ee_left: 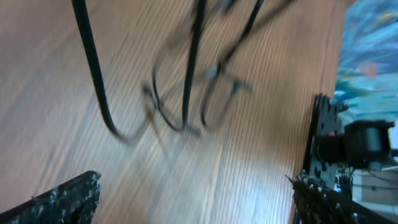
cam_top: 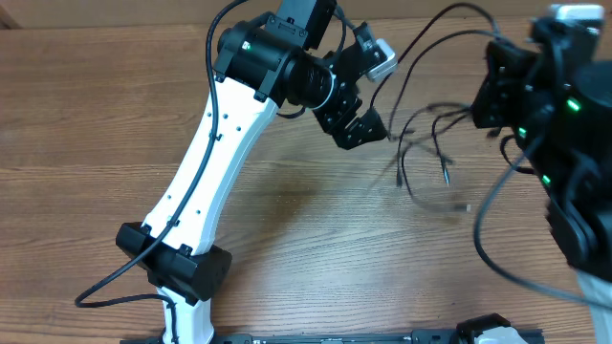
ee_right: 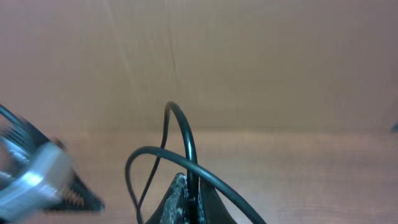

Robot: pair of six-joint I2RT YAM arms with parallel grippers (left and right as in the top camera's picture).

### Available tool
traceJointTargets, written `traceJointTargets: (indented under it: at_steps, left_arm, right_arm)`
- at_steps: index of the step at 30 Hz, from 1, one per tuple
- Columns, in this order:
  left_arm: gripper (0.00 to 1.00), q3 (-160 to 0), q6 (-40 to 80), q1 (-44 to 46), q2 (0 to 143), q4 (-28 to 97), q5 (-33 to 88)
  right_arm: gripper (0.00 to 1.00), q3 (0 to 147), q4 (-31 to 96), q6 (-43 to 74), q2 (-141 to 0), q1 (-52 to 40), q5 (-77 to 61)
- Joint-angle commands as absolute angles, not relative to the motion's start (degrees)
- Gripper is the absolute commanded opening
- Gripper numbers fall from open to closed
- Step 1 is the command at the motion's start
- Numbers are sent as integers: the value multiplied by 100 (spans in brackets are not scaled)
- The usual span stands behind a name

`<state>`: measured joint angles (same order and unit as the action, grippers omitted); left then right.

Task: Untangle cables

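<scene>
I should grab one black cable's hanging loop (ee_left: 115, 129) with my left gripper next, away from my right gripper. Then that cable can be pulled out of the tangle.
A tangle of thin black cables (cam_top: 430, 143) hangs between the two arms above the wooden table (cam_top: 287, 210), with loose plug ends dangling near the middle. My left gripper (cam_top: 361, 126) is just left of the tangle. Its fingers (ee_left: 193, 199) are spread wide and hold nothing, and the cables (ee_left: 180, 106) show blurred ahead of them. My right gripper (ee_right: 193, 202) is shut on one black cable (ee_right: 186, 143), which rises from between the fingers and loops over. In the overhead view the right gripper (cam_top: 490, 100) is at the right, raised off the table.
The left arm's white link (cam_top: 206, 162) runs diagonally from its base (cam_top: 177, 272) at the front left. A thick black arm cable (cam_top: 497, 248) loops over the table at the right. A silver part of the left arm (ee_right: 31, 180) shows in the right wrist view.
</scene>
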<state>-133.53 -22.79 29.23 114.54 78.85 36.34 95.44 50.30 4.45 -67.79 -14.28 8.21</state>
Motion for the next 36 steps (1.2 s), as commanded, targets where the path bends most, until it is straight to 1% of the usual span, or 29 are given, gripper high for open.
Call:
traceJointTargets:
  at_steps: [1, 5, 9, 12, 22, 27, 28, 29, 30, 31, 32, 33, 34, 36]
  left_arm:
    - [100, -13327, -2268, 2934, 11518, 7382, 4412]
    - [99, -13327, -2268, 2934, 11518, 6766, 4571]
    - [100, -13327, -2268, 2947, 11518, 6499, 4836]
    - [99, -13327, -2270, 3020, 11518, 6425, 4803]
    - [100, -13327, -2270, 3157, 11618, 6193, 4152]
    - [100, -13327, -2268, 3153, 11627, 6093, 3782]
    - [95, -13327, -2265, 3153, 11627, 6099, 3695]
    - [86, -13327, -2263, 3153, 11627, 6121, 3629]
    - [63, -13327, -2265, 3153, 11627, 6156, 3511]
    - [54, -13327, -2263, 3153, 11627, 6169, 3444]
    - [34, -13327, -2255, 3153, 11627, 6173, 3374]
    - [17, -13327, -2196, 3153, 11627, 6165, 3288]
    - [4, -13327, -2130, 3153, 11627, 6158, 3203]
    - [4, -13327, -2047, 3151, 11627, 6163, 3030]
  right_arm:
    - [4, 9598, 5245, 403, -7212, -1406, 637]
    - [4, 9598, 5369, 447, -7424, -1406, 191]
    - [4, 9598, 5341, 445, -7439, -1406, -14]
    - [4, 9598, 5325, 445, -7439, -1406, -16]
    - [4, 9598, 5502, 440, -7439, -1406, -770]
    - [4, 9598, 5516, 440, -7439, -1406, -829]
    - [4, 9598, 5524, 440, -7437, -1406, -829]
    - [4, 9598, 5529, 440, -7437, -1406, -829]
    - [4, 9598, 5531, 440, -7439, -1406, -829]
    - [4, 9598, 5529, 440, -7439, -1406, -829]
    - [4, 9598, 5529, 440, -7437, -1406, -829]
    - [4, 9598, 5529, 440, -7437, -1406, -829]
    - [4, 9598, 5529, 440, -7439, -1406, -829]
    - [4, 9598, 5529, 440, -7439, -1406, -829]
